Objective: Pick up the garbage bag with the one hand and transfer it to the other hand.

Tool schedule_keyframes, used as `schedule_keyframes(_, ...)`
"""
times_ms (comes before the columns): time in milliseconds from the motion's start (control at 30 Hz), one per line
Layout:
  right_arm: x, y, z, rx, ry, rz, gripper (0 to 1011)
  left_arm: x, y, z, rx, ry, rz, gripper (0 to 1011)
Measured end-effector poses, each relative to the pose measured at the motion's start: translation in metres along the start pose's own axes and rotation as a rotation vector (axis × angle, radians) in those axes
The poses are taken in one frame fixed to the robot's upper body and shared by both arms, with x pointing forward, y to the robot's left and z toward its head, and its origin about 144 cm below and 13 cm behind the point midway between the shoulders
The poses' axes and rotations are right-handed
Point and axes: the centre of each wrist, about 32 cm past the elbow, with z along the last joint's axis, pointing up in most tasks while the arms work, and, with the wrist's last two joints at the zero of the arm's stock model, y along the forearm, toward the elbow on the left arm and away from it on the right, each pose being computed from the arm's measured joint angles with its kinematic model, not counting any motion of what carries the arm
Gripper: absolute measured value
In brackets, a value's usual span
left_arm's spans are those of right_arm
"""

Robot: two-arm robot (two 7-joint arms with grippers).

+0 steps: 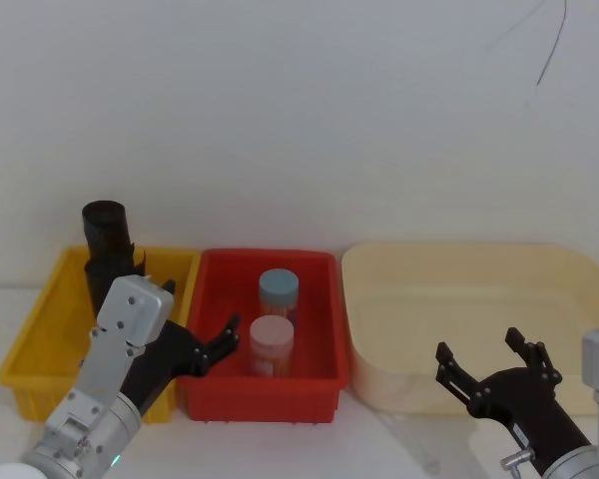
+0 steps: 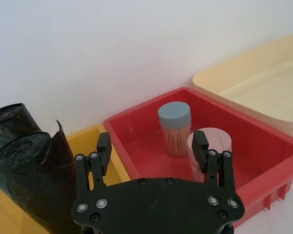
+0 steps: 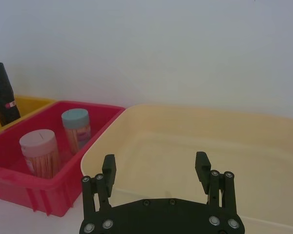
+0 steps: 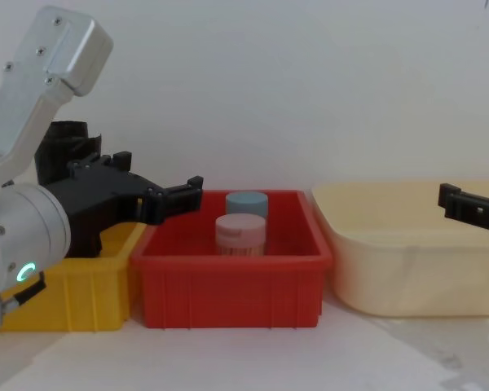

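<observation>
My left gripper grabs the long upright garbage bag by its middle (image 2: 45, 193) next, to keep the bag steady.
The garbage bag (image 2: 31, 183), a thick black glossy roll with a loose wrinkled flap, stands upright in the yellow bin (image 2: 90, 139) and rises above it in the head view (image 1: 105, 239). A slimmer black roll (image 2: 10, 124) with a small red mark (image 3: 2, 97) stands just behind it. My left gripper (image 2: 151, 148), on the green-lit arm, hangs open and empty beside the bag, over the edge between the yellow and red bins (image 1: 218, 344). Open and empty too, my right gripper (image 1: 484, 364) hovers over the front of the cream tub (image 1: 459, 269).
The red bin (image 1: 314, 384) in the middle holds two toothpick jars, one with a blue lid (image 1: 279, 286) and one with a pink lid (image 1: 272, 334). The wide cream tub is on the right. A white wall runs close behind all three.
</observation>
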Motion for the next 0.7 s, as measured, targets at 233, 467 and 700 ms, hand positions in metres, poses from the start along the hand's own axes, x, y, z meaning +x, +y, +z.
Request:
schedule_keyframes(233,0.0,0.0,0.0,0.0,0.0,0.0,1001,0.0,0.0,0.0,0.0,0.0,0.0,1001)
schedule_keyframes(467,0.0,0.0,0.0,0.0,0.0,0.0,1001,0.0,0.0,0.0,0.0,0.0,0.0,1001)
schedule_keyframes(700,0.0,0.0,0.0,0.0,0.0,0.0,1001,0.0,0.0,0.0,0.0,0.0,0.0,1001)
